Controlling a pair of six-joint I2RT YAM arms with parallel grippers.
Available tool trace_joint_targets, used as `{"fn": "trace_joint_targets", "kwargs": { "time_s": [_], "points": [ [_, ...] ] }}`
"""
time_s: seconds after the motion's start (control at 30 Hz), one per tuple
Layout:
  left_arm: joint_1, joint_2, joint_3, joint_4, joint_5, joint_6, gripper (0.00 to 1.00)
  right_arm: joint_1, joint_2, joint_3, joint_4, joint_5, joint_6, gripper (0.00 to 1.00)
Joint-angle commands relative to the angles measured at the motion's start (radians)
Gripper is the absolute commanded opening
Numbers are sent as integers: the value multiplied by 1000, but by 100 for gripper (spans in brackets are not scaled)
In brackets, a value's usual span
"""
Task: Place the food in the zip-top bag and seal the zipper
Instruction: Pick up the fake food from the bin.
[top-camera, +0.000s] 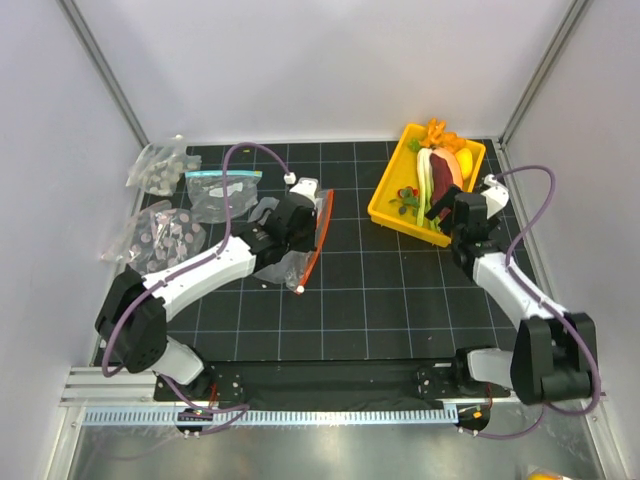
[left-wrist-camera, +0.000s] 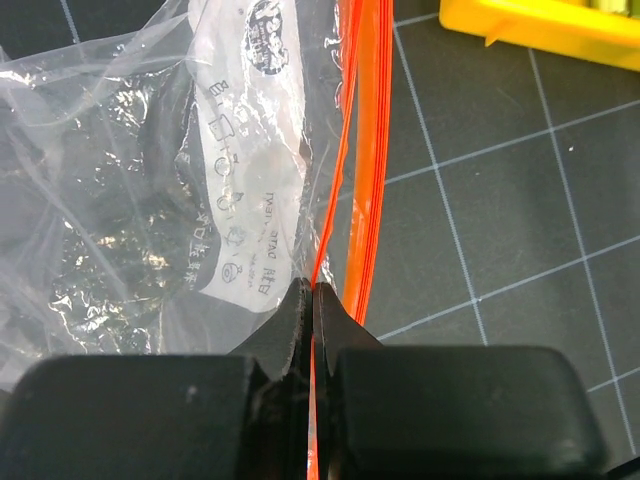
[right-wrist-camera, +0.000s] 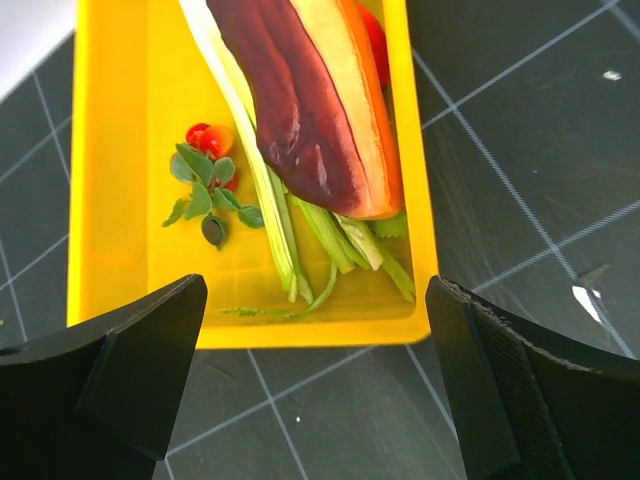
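Note:
My right gripper grabs the dark-red slab across its orange edge toward the slab's near end (top-camera: 447, 187) next. This leaves its far end free to enter the zip-top bag (top-camera: 278, 262).
The clear zip-top bag (top-camera: 278, 262) (left-wrist-camera: 150, 200) lies left of centre on the black grid mat. Its orange-red zipper (top-camera: 318, 238) (left-wrist-camera: 368, 150) runs along the edge that faces the tray. My left gripper (top-camera: 300, 225) (left-wrist-camera: 312, 292) is shut on one thin orange lip of that zipper, and the other strip stands slightly apart to the right. The food sits in a yellow tray (top-camera: 392, 190) (right-wrist-camera: 110, 150): a dark-red slab (top-camera: 443, 172) (right-wrist-camera: 290, 90), green stalks (right-wrist-camera: 285, 230) and small red and green bits (right-wrist-camera: 205, 170). My right gripper (top-camera: 447, 213) (right-wrist-camera: 315, 370) hangs open over the tray's near end, holding nothing.
A clear bag with a light-blue strip (top-camera: 222, 190) lies behind the left gripper. Two clear bags of grey dotted pieces (top-camera: 160, 165) (top-camera: 155, 235) sit at the far left. The yellow tray's corner (left-wrist-camera: 540, 20) shows in the left wrist view. White walls enclose the mat.

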Motion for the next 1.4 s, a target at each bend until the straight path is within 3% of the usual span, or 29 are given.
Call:
{"fn": "trace_joint_targets", "kwargs": {
  "time_s": [0.0,0.2,0.37,0.5,0.77,1.07,1.13,1.27,1.37],
  "points": [
    [2,-49,-19,59,-16,-26,0,-27,82,76,77,-101,6,100],
    [2,-129,-95,131,-64,-91,0,-35,266,213,111,-27,-69,99],
    [2,-155,-123,121,-203,-220,0,-44,392,331,120,30,-143,100],
    [2,-158,-120,112,-182,-238,0,-55,481,418,83,77,-151,100],
    [2,-290,-295,343,-114,-218,0,-122,639,564,21,17,-108,100],
    [0,-310,-304,372,-72,-163,0,-133,805,687,-93,-188,-48,99],
    [0,-314,-307,372,-79,-160,0,-133,802,669,-84,-202,-45,96],
    [0,-331,-309,366,-102,-155,0,-135,725,587,-23,-202,-36,79],
    [0,-350,-307,356,-108,-142,0,-133,640,531,-9,-196,-33,76]
  ]
}}
